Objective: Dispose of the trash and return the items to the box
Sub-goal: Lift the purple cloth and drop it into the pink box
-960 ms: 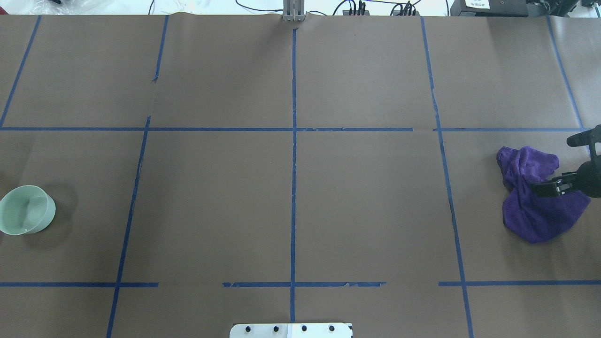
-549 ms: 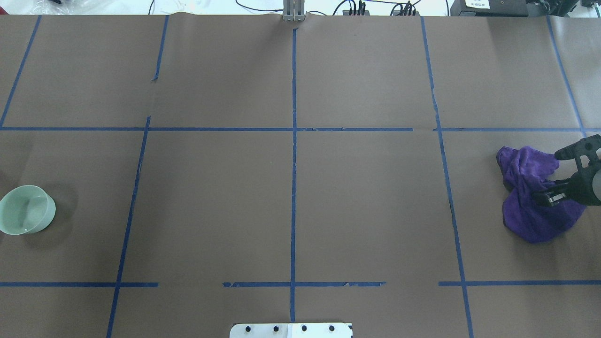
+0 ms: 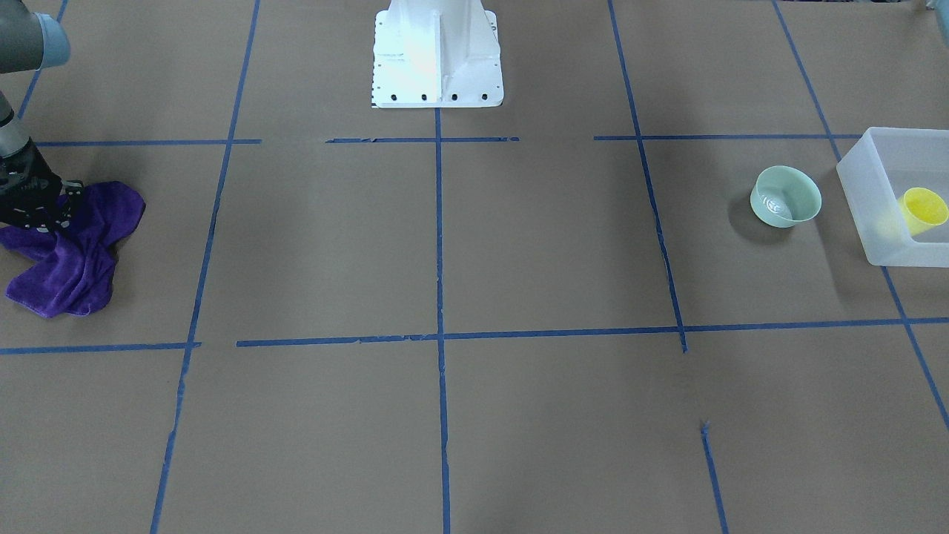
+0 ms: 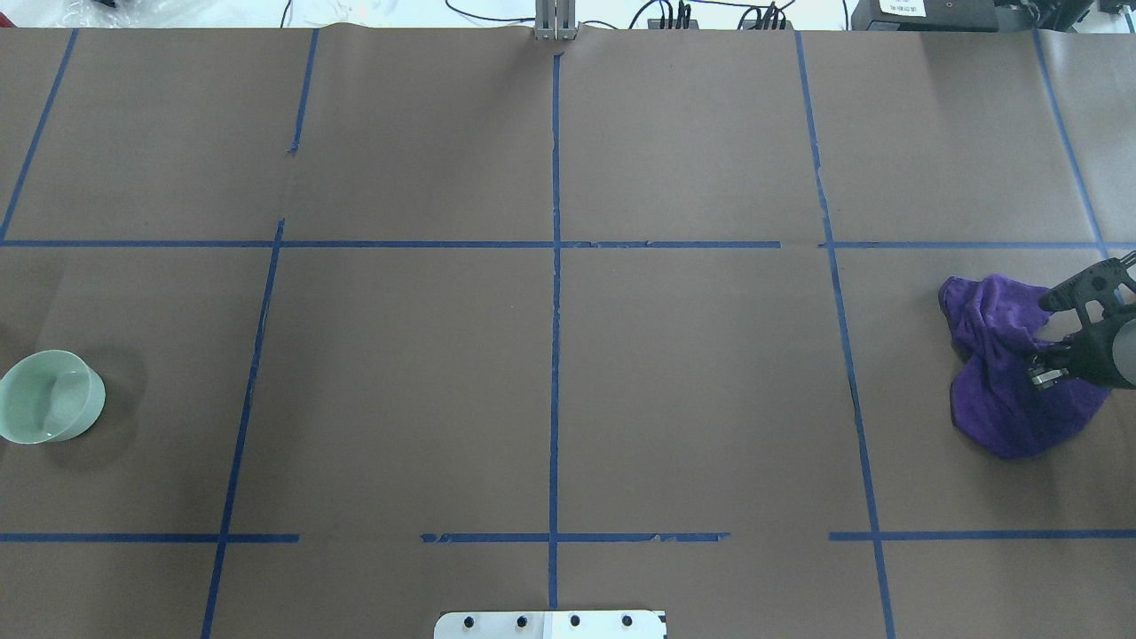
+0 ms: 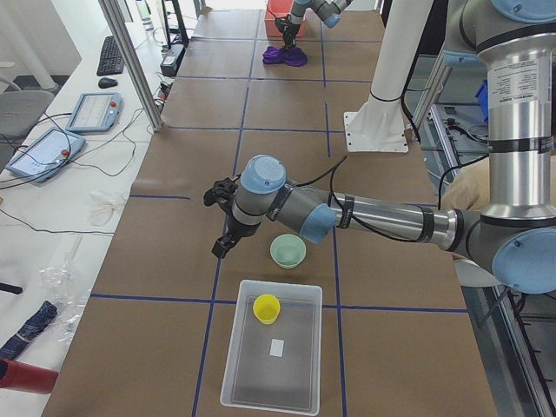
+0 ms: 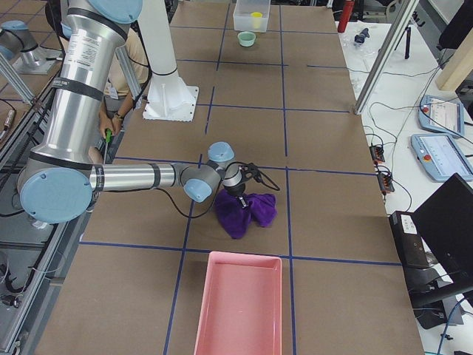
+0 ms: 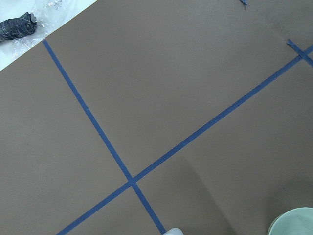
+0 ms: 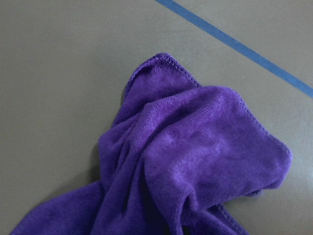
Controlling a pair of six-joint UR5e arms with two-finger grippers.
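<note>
My right gripper should next carry the purple cloth over to the pink box and drop it in, because the fingers are already closed on a fold (image 3: pixel 67 222) of the cloth.
The pale mint-green bowl (image 3: pixel 786 196) stands upright on the table beside the box; it also shows in the overhead view (image 4: pixel 49 397) and the left wrist view (image 7: pixel 293 223). The yellow cup (image 3: pixel 923 209) lies inside the frosted box (image 3: pixel 882 193). My left gripper (image 5: pixel 217 221) hovers high above the box's end of the table; it is open. My right gripper (image 4: pixel 1043 339) is closed on the purple cloth, low over the table (image 4: pixel 1003 408), one finger on each side of a fold. The right wrist view shows the cloth (image 8: pixel 195 161) close up.
A pink tray (image 6: pixel 240 303) lies at the table's right end, next to the cloth (image 6: pixel 247 211). The white robot base (image 3: pixel 436 52) stands at the robot's side of the table. Blue tape lines grid the brown paper.
My right gripper has come down onto the purple cloth and turned a little, its fingers now closed on the fabric. The bowl has not moved.
</note>
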